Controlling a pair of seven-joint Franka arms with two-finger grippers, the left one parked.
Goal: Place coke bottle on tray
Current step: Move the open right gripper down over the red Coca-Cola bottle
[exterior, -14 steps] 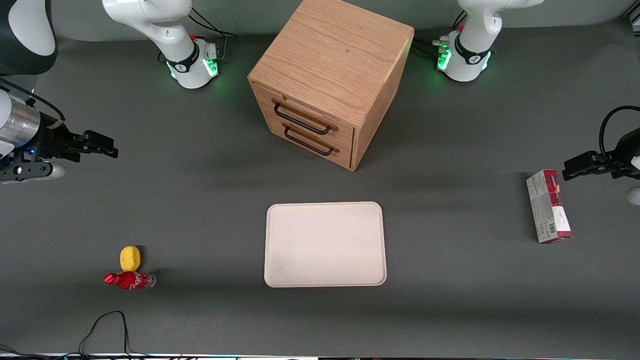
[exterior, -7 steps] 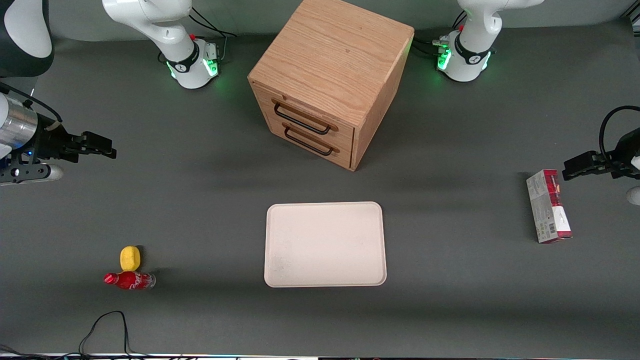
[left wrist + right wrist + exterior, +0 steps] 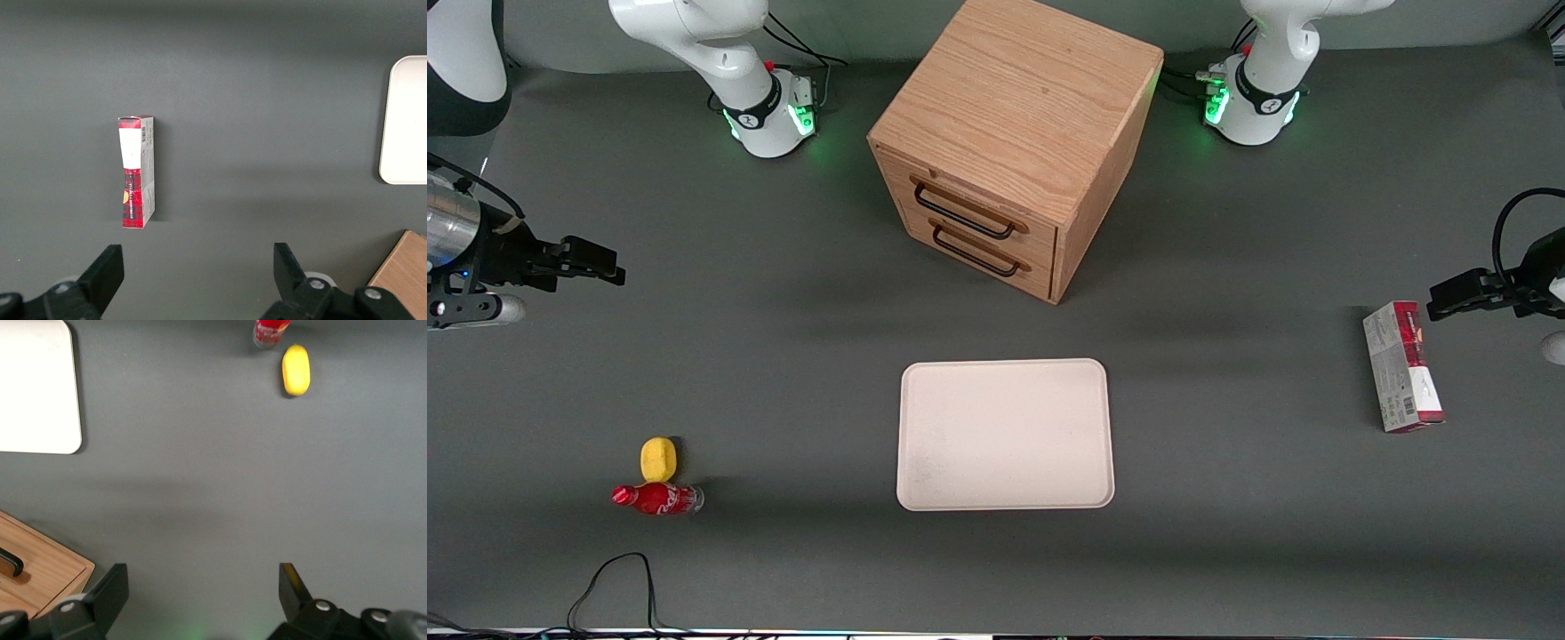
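My right gripper is going to grab the coke bottle by its red cap [image 3: 623, 495] next, to put the bottle on the tray [image 3: 1005, 434].
The coke bottle [image 3: 657, 499], small and red with a red cap, lies on its side on the grey table near the front edge, toward the working arm's end. Only its base end [image 3: 269, 331] shows in the right wrist view. The cream tray [image 3: 1005, 434] lies flat in the middle of the table, in front of the wooden cabinet; its corner [image 3: 37, 387] shows in the right wrist view. My right gripper [image 3: 600, 260] hangs open and empty above bare table, farther from the front camera than the bottle. In its wrist view the fingers [image 3: 110, 593] stand wide apart around the gripper's middle [image 3: 203, 590].
A yellow lemon-like object [image 3: 658, 459] lies right beside the bottle, a little farther from the front camera. A wooden two-drawer cabinet [image 3: 1014, 142] stands at the back middle. A red-and-white carton [image 3: 1402, 366] lies toward the parked arm's end. A black cable [image 3: 618, 587] loops at the front edge.
My right gripper has drifted a little outward toward the working arm's end of the table. The bottle, lemon and tray have not moved.
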